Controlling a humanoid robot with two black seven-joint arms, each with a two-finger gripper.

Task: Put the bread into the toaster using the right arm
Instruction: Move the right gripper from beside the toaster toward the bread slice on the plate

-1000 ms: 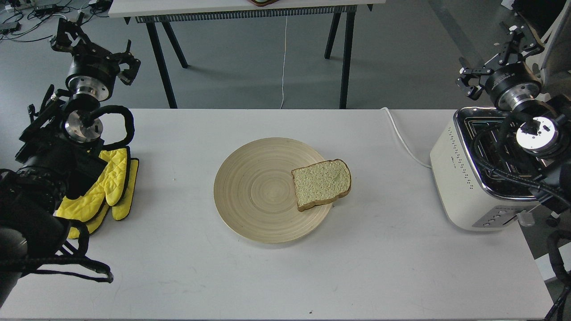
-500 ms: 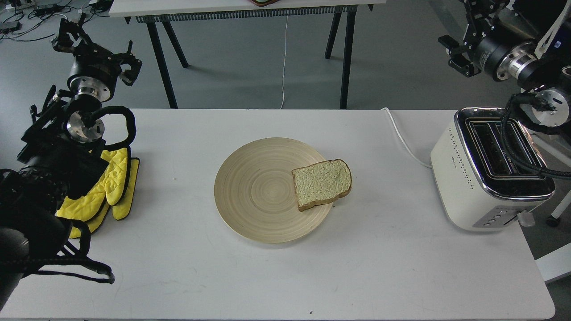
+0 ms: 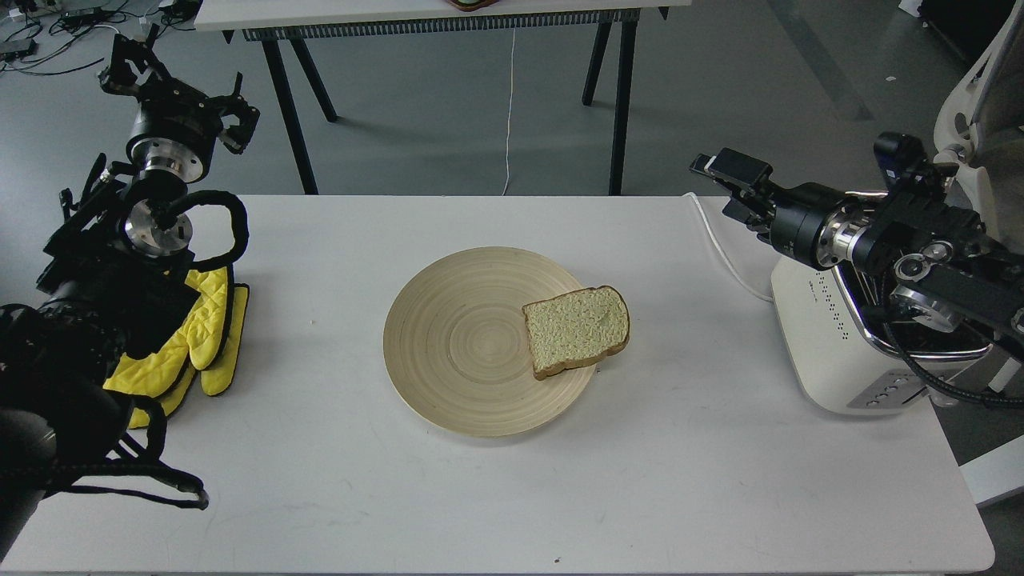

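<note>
My right gripper is to grab the bread (image 3: 578,329) next by its crust edge, which sticks out over the plate, to put the slice in the toaster (image 3: 828,344).
The bread (image 3: 578,329) lies flat on the right edge of a round wooden plate (image 3: 448,344) in the middle of the white table, its crust overhanging the rim. The cream-white toaster (image 3: 828,344) stands at the table's right edge, its chrome top mostly covered by my right arm. My right gripper (image 3: 734,190) points left above the table's back right, over the toaster's white cord (image 3: 724,250). It is open, empty, and well apart from the bread. My left gripper (image 3: 178,90) is raised at the far left, open and empty.
Yellow oven mitts (image 3: 192,340) lie at the table's left edge beside my left arm. Another table with black legs (image 3: 616,96) stands behind. A white chair (image 3: 980,104) is at the far right.
My right arm has swung down from high at the back right to across the toaster's top, its gripper now pointing left and lower over the table. The bread and my left arm have not moved.
</note>
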